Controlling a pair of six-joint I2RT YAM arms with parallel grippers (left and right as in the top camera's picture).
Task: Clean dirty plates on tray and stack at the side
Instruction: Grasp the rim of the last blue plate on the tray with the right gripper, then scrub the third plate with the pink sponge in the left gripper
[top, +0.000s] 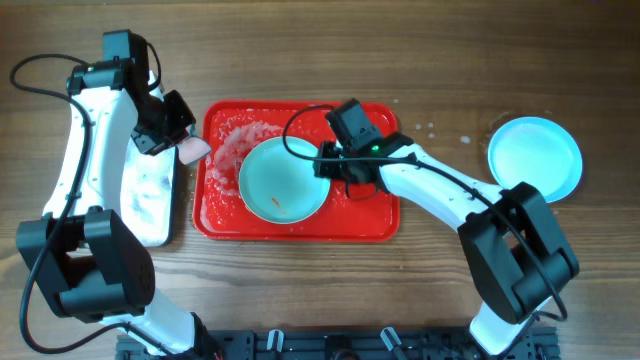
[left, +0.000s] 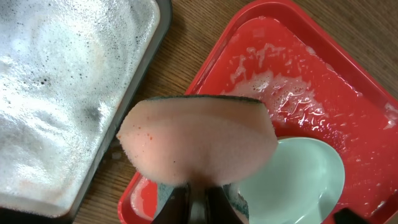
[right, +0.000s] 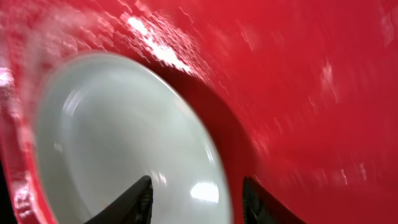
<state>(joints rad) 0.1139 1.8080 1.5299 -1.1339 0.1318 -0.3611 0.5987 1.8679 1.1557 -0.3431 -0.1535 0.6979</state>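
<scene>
My right gripper lowers next, as it is too early to close on the plate. My fingers are still above the plate's rim, its shadow on the tray (top: 370, 215).
A pale turquoise plate (top: 283, 180) with a small orange speck lies on the wet, foamy red tray (top: 370, 215). My right gripper (top: 330, 165) is open, its fingers (right: 198, 196) still above the plate's right rim (right: 112, 137) over the tray (right: 311, 93). My left gripper (top: 175, 135) is shut on a pink sponge (top: 193, 148) with a green back, held above the tray's left edge. In the left wrist view the sponge (left: 199, 140) hides most of the fingers (left: 198, 208), with the plate (left: 298, 180) and tray (left: 323, 81) beyond. A second plate (top: 535, 158) lies on the table at far right. A third plate is out of view.
A silver metal pan (top: 150, 205) full of soapy foam sits left of the tray; it also shows in the left wrist view (left: 62, 93). Water drops mark the wooden table between the tray and the right plate.
</scene>
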